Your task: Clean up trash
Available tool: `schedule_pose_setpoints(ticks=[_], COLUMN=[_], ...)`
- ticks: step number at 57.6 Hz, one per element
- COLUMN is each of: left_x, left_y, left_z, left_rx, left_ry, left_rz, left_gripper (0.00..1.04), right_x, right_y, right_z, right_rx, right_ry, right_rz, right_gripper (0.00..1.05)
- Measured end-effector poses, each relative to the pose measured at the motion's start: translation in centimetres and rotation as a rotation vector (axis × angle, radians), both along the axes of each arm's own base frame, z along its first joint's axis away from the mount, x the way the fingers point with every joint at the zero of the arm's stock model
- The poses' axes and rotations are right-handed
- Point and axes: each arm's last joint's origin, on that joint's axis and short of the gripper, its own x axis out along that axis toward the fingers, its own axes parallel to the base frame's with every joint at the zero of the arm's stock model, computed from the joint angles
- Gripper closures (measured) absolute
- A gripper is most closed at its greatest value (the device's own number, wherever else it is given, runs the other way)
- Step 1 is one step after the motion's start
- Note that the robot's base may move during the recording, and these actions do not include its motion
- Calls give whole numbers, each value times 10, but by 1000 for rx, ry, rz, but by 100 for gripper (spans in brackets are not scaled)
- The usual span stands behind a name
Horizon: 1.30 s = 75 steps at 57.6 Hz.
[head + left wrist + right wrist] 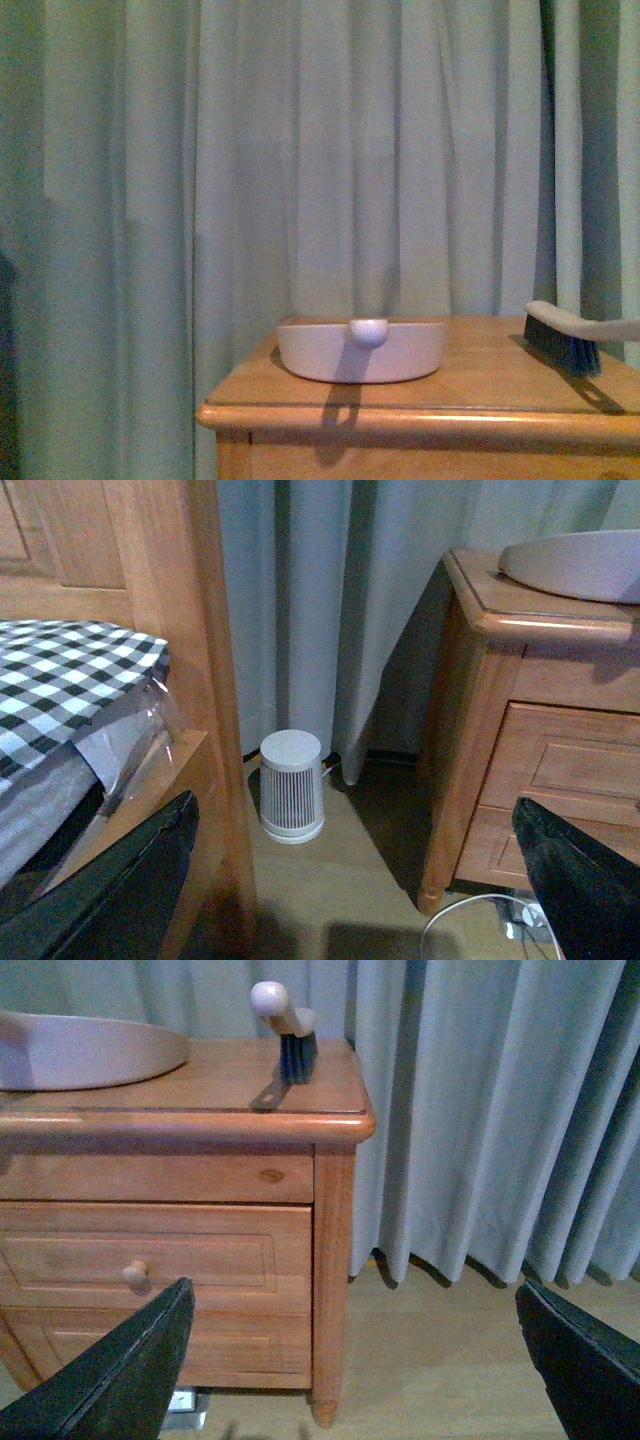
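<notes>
The left gripper grabs the dustpan by its narrow handle [369, 333] next, since the dustpan's pan spreads far wider than its fingers span.
No crumpled white paper shows in any view; the trash is hidden or out of view. A pale mauve dustpan [360, 350] sits on the wooden nightstand [430, 415], handle toward me. It also shows in the left wrist view [580, 565] and the right wrist view [85, 1052]. A hand brush [570, 338] with dark bristles lies at the nightstand's right side, also seen in the right wrist view [288, 1030]. My left gripper [360, 880] is open and empty, low beside the nightstand. My right gripper [355, 1360] is open and empty, low in front of the nightstand.
Pale curtains [300, 150] hang behind the nightstand. A bed frame [190, 630] with checked bedding [70, 670] stands beside the left arm. A small white ribbed appliance [292, 785] sits on the floor between bed and nightstand. Cables [470, 920] lie by the nightstand leg.
</notes>
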Motion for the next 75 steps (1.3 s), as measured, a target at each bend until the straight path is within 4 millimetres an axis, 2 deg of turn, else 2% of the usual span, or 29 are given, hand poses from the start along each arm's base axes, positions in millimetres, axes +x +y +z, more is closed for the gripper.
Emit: schedule_pose_setpoints(ticks=[28,32,36,40,44,49,55,60,66,69,75], left_x=[0,2,10,24,48,92,143,191,230,251,272], left_y=[0,1,1,0,-3,-14,-32,-56,-83,-106,-144], left_z=[0,-1,7,31,63,101,130,151,160,160,152], left_rx=[0,-112,-200,-228,-212,-120,-30,68,117,149,197], left_ry=[0,108,169,178,227,293,373,413,462,497,555], left_rz=[0,61,77,54,32,19,6,10,21,8,-40], left_gripper=[8,8,8,8,8,8,8,8,8,8,8], right_x=[0,0,0,0,0,0,0,0,0,0,0], right_y=[0,0,0,0,0,0,0,0,0,0,0], right_z=[0,0,0,0,0,0,0,0,0,0,0], right_rx=[0,0,0,0,0,0,0,0,0,0,0], right_ry=[0,0,0,0,0,0,0,0,0,0,0], right_rz=[0,0,1,0,0,0,0,0,0,0,0], right_gripper=[7,7,7,7,7,7,7,7,7,7,7])
